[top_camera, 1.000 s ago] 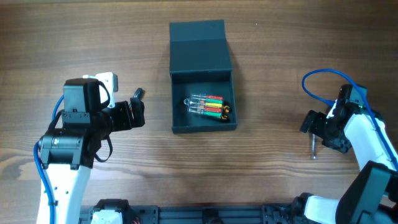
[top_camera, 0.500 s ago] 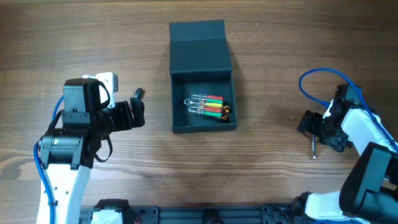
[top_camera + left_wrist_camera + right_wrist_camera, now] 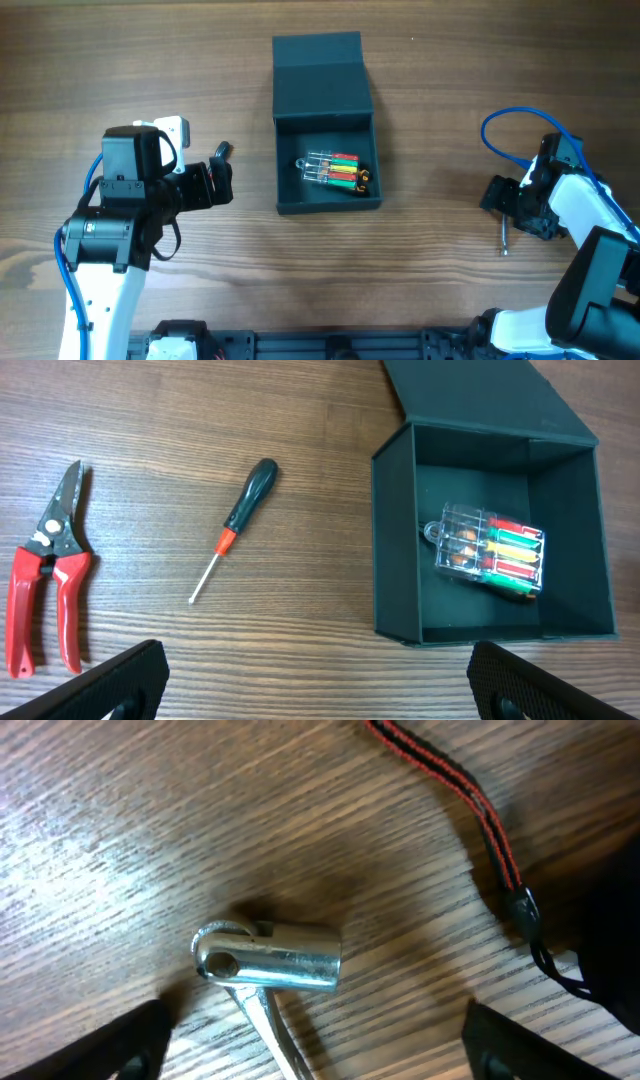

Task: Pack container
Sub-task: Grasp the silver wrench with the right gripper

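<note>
The wrench's handle lies between my right gripper's open fingers beside the wrench's jointed head, so it is time to close now. Closing now would catch the wrench.
The dark teal-grey container (image 3: 328, 204) stands open at the table's centre, its flap lid (image 3: 318, 65) folded back. A clear case of coloured bits (image 3: 335, 172) lies inside it. My left gripper (image 3: 222, 184) is open and empty, left of the container. In the left wrist view the container (image 3: 395, 540), the case (image 3: 490, 550), a dark-handled screwdriver (image 3: 236, 522) and red pruning shears (image 3: 45, 575) show above my gripper (image 3: 320, 690). My right gripper (image 3: 503, 203) is open at the far right. It hovers over a silver metal wrench (image 3: 270, 957), whose shaft runs between the fingers of the gripper (image 3: 320, 1055).
A red-and-black cord (image 3: 450, 790) lies on the wood beside the wrench. The wrench's shaft (image 3: 505, 240) pokes out below the right gripper. The screwdriver (image 3: 222, 152) shows partly beside the left arm. A blue cable (image 3: 510, 135) loops above the right arm.
The right gripper has shifted slightly left over the metal wrench. The left arm and the container have not moved.
</note>
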{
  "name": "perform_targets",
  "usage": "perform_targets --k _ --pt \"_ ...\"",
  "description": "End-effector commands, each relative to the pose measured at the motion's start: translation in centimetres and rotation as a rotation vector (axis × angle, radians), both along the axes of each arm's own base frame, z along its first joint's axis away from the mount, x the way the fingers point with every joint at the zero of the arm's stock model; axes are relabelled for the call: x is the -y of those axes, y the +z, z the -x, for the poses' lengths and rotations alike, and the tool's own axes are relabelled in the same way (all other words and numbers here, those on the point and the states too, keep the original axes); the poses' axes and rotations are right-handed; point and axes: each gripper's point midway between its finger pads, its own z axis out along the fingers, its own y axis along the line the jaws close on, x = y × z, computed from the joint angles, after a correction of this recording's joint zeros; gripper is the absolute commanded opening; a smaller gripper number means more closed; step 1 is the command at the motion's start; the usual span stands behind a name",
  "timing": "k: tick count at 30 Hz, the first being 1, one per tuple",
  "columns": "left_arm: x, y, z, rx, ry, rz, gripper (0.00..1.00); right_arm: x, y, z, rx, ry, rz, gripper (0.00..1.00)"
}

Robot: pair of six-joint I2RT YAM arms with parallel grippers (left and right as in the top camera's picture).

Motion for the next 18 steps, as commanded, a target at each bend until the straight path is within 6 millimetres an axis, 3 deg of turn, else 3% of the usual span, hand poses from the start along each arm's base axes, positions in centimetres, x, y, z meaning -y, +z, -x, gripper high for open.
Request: perform_targets --k 1,12,18 --pt "-0.18 0.69 -0.24 0.022 -0.009 -0.015 1.00 -1.25 -0.95 0.32 -0.013 0.020 -0.076 0.85" --pt "-0.18 0.70 -0.24 0.022 -0.010 -0.015 1.00 -1.45 -0.98 0.86 -0.035 0.019 -0.084 0.49" --pt "-0.18 0.70 -0.23 0.022 -0.009 -0.015 1.00 -1.48 -0.98 0.94 -0.038 0.018 -0.085 0.34"
